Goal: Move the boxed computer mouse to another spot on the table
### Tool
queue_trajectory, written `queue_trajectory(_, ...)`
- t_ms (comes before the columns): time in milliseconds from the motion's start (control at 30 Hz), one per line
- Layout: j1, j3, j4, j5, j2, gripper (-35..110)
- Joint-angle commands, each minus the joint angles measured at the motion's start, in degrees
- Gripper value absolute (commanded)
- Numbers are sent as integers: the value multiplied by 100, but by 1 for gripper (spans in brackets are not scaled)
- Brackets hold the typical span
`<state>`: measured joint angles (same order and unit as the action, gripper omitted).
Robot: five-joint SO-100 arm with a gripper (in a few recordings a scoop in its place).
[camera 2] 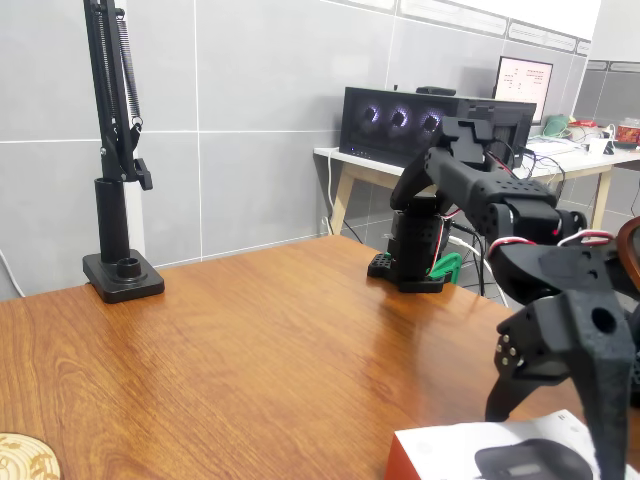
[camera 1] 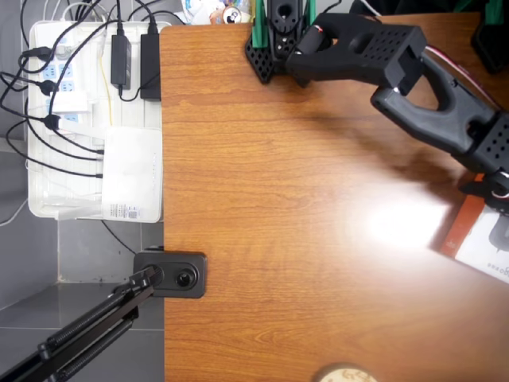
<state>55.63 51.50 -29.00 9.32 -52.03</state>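
Note:
The boxed computer mouse [camera 1: 477, 239] needs to move to another spot. My gripper will next pinch the box across its orange side [camera 1: 459, 225] and the opposite side.
The boxed computer mouse [camera 1: 477, 239] lies at the right edge of the table [camera 1: 278, 199] in the overhead view, white with an orange-red side. In the fixed view the same box [camera 2: 470, 455] sits at the bottom right, a dark mouse pictured on its face. My black gripper [camera 2: 550, 440] hangs open over the box with its fingers pointing down. One finger [camera 2: 512, 385] is near the box's far edge, the other [camera 2: 605, 400] over its top. I cannot tell whether either touches the box. In the overhead view the gripper [camera 1: 497, 191] is cut by the frame edge.
The arm's base [camera 1: 274, 40] stands at the table's far edge. A black camera stand is clamped at the left edge [camera 1: 171, 274], also seen in the fixed view [camera 2: 122, 275]. A white tray [camera 1: 48, 119] of power strips sits beside the table. A round wooden disc [camera 1: 343, 374] lies at the near edge.

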Motion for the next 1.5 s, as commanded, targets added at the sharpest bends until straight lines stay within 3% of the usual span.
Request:
queue_trajectory(0, 9, -26, 18, -123, -237, 88)
queue_trajectory(333, -141, 1371, 378, -220, -1292, 95)
queue_trajectory(500, -114, 1775, 1081, -229, -1494, 101)
queue_trajectory(1200, -26, 413, 105, -193, -562, 105)
queue_trajectory(1467, -79, -79, 229, -185, -88, 105)
